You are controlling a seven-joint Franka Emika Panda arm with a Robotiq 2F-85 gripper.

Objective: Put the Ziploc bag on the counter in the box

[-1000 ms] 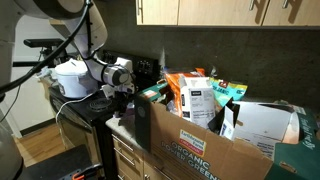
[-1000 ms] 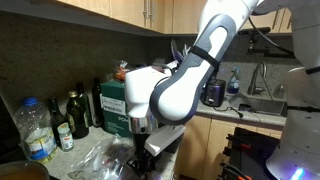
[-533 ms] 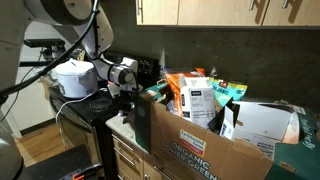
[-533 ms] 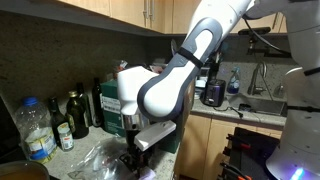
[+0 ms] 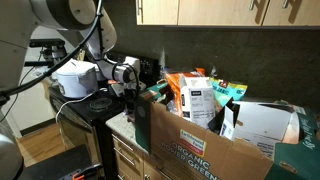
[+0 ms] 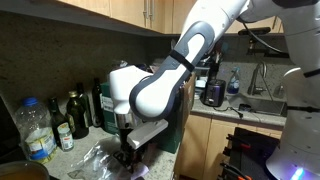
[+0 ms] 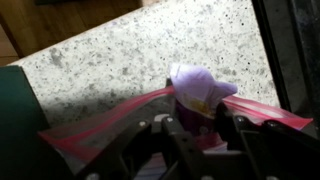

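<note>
My gripper should keep holding the Ziploc bag and lower it about 3 cm toward the speckled counter before letting go, as the bag's pink seal still hangs from my fingers above that counter.
The Ziploc bag hangs from my gripper above the speckled counter. It is purple-tinted with a pink seal strip and is bunched upward at its middle. My gripper is holding it, with both fingers pinching the bunched part. In both exterior views the gripper is low over the counter, right beside the near end of the box. The box is a brown carton with a red and white label. Its dark green edge shows at the left of the wrist view.
The box holds several grocery packets. A white cooker sits on the black stove, whose edge borders the bag. Bottles and a water bottle stand against the wall. Clear plastic lies nearby.
The arm has shifted a little closer to the box end. The gripper now holds the bag.
</note>
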